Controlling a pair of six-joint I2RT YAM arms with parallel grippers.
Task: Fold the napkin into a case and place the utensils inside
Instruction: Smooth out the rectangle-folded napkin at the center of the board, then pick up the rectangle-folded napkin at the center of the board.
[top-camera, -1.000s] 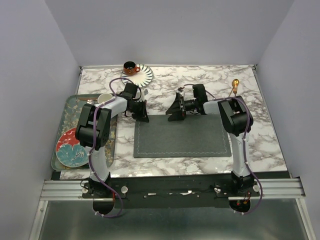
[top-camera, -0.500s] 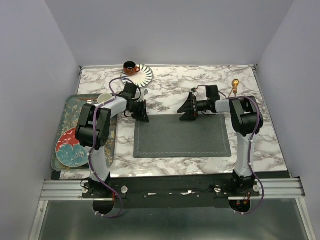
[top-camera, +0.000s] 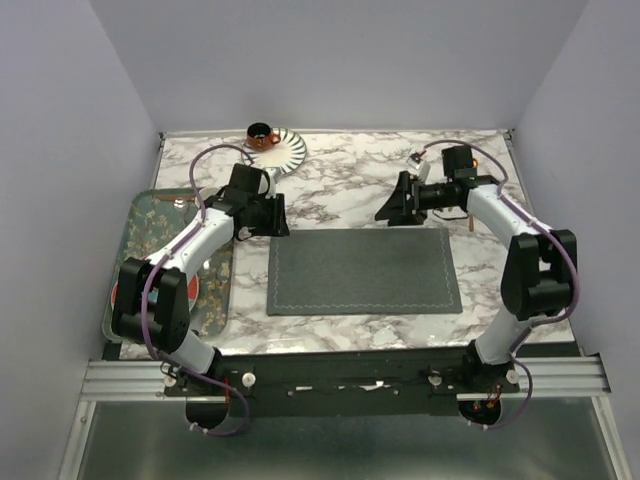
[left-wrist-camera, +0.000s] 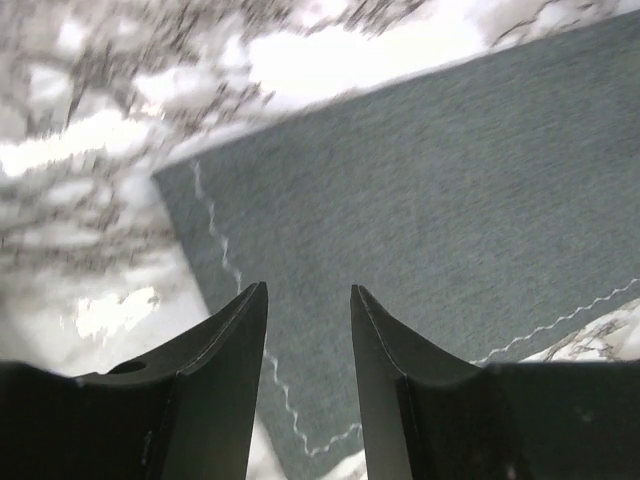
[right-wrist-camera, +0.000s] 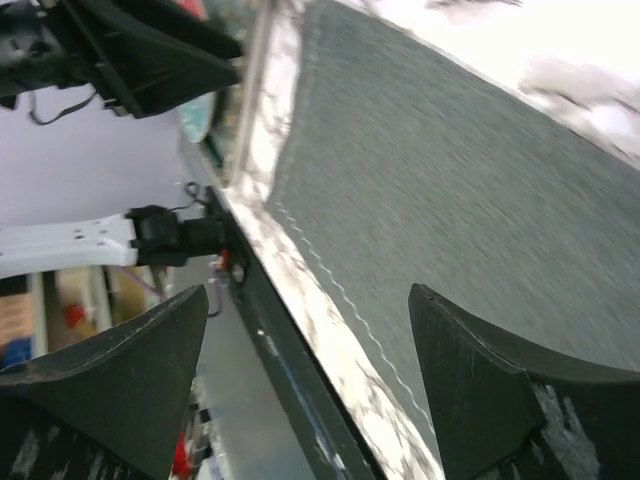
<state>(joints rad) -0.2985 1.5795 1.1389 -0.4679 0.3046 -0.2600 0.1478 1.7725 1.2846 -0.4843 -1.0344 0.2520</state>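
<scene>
The robot needs to grab the napkin's short stitched edge (top-camera: 272, 274) beside the tray, near the edge's middle, with its left gripper next. That side of the napkin can then be folded across into the case.
The dark grey napkin (top-camera: 365, 272) lies flat as a wide rectangle on the marble table, its lighter stitched hem showing. My left gripper (top-camera: 277, 215) hovers just beyond the far left corner. In the left wrist view its jaws (left-wrist-camera: 308, 287) stand apart over the napkin (left-wrist-camera: 430, 200), holding nothing. My right gripper (top-camera: 392, 208) hangs behind the far edge, right of the middle. The right wrist view shows it wide open (right-wrist-camera: 310, 290) above the napkin (right-wrist-camera: 450, 180). A thin copper sliver, perhaps a utensil handle (top-camera: 469, 224), shows under my right forearm; the utensils are otherwise hidden.
An orange cup on a striped saucer (top-camera: 283, 148) stands at the table's back. A patterned tray (top-camera: 150, 215) with plates lies along the left edge, partly under my left arm. The dark front rail of the table (right-wrist-camera: 300, 380) shows in the right wrist view.
The left gripper has gone from shut to open beside the napkin's far left corner. The right gripper has moved right and back, and both elbows have swung outwards. The napkin has not moved.
</scene>
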